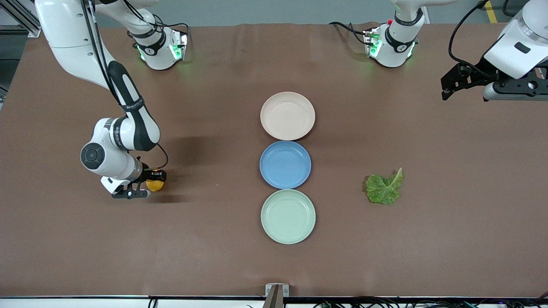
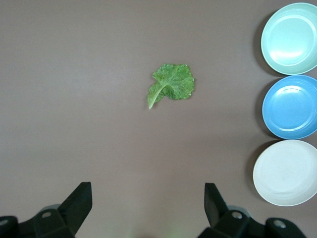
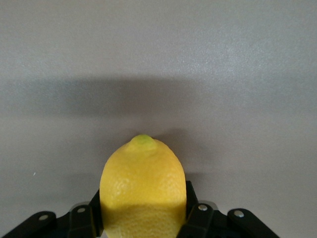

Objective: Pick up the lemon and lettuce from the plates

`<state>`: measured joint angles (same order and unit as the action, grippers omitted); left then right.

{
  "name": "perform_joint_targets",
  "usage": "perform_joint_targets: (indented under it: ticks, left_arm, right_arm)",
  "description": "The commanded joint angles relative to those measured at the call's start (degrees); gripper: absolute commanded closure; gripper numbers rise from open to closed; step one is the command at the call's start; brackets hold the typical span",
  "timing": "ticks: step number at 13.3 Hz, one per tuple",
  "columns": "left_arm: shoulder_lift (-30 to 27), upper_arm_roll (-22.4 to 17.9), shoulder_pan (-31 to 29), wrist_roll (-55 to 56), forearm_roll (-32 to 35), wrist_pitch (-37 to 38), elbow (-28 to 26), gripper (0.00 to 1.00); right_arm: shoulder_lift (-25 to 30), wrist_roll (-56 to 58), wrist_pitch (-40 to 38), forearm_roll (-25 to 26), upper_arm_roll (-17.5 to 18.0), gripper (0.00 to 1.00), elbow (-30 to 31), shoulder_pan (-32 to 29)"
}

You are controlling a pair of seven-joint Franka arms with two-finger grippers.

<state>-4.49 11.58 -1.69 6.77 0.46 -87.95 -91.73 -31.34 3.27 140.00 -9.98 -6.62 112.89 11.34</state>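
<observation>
My right gripper should open now, because the lemon's lower end stands on the brown table mat.
My right gripper (image 1: 153, 183) is shut on the yellow lemon (image 1: 155, 185), low over the bare table toward the right arm's end; in the right wrist view the lemon (image 3: 142, 188) sits between the fingers (image 3: 195, 218). The lettuce (image 1: 385, 188) lies flat on the table toward the left arm's end, off any plate, and also shows in the left wrist view (image 2: 171, 85). The beige-pink plate (image 1: 287, 115) and the mint green plate (image 1: 288, 216) hold nothing. My left gripper (image 1: 447, 87) is open and empty, high over the table's edge at the left arm's end (image 2: 147, 191).
A blue plate (image 1: 285, 164) with nothing on it sits between the two task plates, the three in a row at the table's middle. The arm bases (image 1: 160, 47) stand along the edge farthest from the front camera.
</observation>
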Motion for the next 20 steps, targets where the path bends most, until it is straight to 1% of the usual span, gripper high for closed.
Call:
perform_joint_targets:
  ticks: [1, 2, 3, 5, 6, 7, 9, 11, 13, 15, 16, 17, 18, 20]
  left_arm:
    - [-1.31, 0.64, -0.86, 0.88, -0.54, -1.09, -1.96, 0.0]
    - [-1.4, 0.64, -0.86, 0.96, -0.63, -1.09, -1.96, 0.0]
    - [-1.4, 0.64, -0.86, 0.96, -0.54, -1.09, -1.96, 0.0]
    - [-1.23, 0.64, -0.86, 0.96, -0.63, -1.09, -1.87, 0.0]
    - [-1.14, 0.64, -0.86, 0.96, -0.63, -1.09, -1.87, 0.0]
    - [-1.31, 0.64, -0.78, 0.96, -0.63, -1.09, -1.96, 0.0]
    - [-1.31, 0.64, -0.86, 0.96, -0.72, -1.09, -1.87, 0.0]
    - [-1.31, 0.64, -0.86, 0.96, -0.72, -1.09, -1.87, 0.0]
    - [-1.23, 0.64, -0.78, 0.96, -0.72, -1.17, -1.87, 0.0]
    - [-1.23, 0.64, -0.86, 0.96, -0.72, -1.09, -1.87, 0.0]
    - [-1.31, 0.64, -0.86, 0.96, -0.72, -1.09, -1.96, 0.0]
    - [-1.31, 0.64, -0.86, 0.96, -0.72, -1.09, -2.13, 0.0]
    - [-1.23, 0.64, -0.86, 0.96, -0.72, -1.09, -2.22, 0.0]
    - [-1.14, 0.64, -0.69, 0.96, -0.72, -1.09, -2.31, 0.0]
  right_arm:
    - [-1.71, 0.95, 0.45, -1.18, 0.91, 0.63, -1.62, -1.05]
    - [-1.62, 1.04, 0.45, -1.27, 0.91, 0.07, -1.7, -1.05]
    - [-1.44, 1.04, 0.28, -1.18, 0.82, 0.0, -1.88, -0.88]
    - [-0.4, 0.95, -0.86, -1.1, 0.56, 0.0, -3.46, -0.88]
    - [0.83, 0.77, -3.22, -0.75, 0.47, 0.0, -4.51, -0.88]
    - [1.54, 0.69, -7.33, -0.4, 0.03, 0.0, -6.95, -0.88]
    - [2.16, 0.68, -18.4, 0.05, -2.51, 0.0, -13.54, -0.7]
    - [4.08, -0.27, -25.8, 0.05, -4.79, 0.0, -17.42, -0.7]
    - [6.46, -2.3, -28.28, 0.83, -5.33, 0.0, -17.88, -0.52]
    - [8.66, -2.22, -32.92, 5.12, -5.33, 0.0, -19.88, -0.88]
    - [9.1, -2.22, -37.3, 6.02, -5.42, 0.0, -21.9, -0.96]
    - [9.1, -2.48, -39.34, 6.02, -5.77, 0.0, -22.88, -1.75]
    - [9.1, -2.04, -39.71, 5.85, -6.12, 0.0, -23.5, -2.62]
    - [8.67, -2.04, -41.46, 5.93, -6.13, 0.0, -28.92, -3.42]
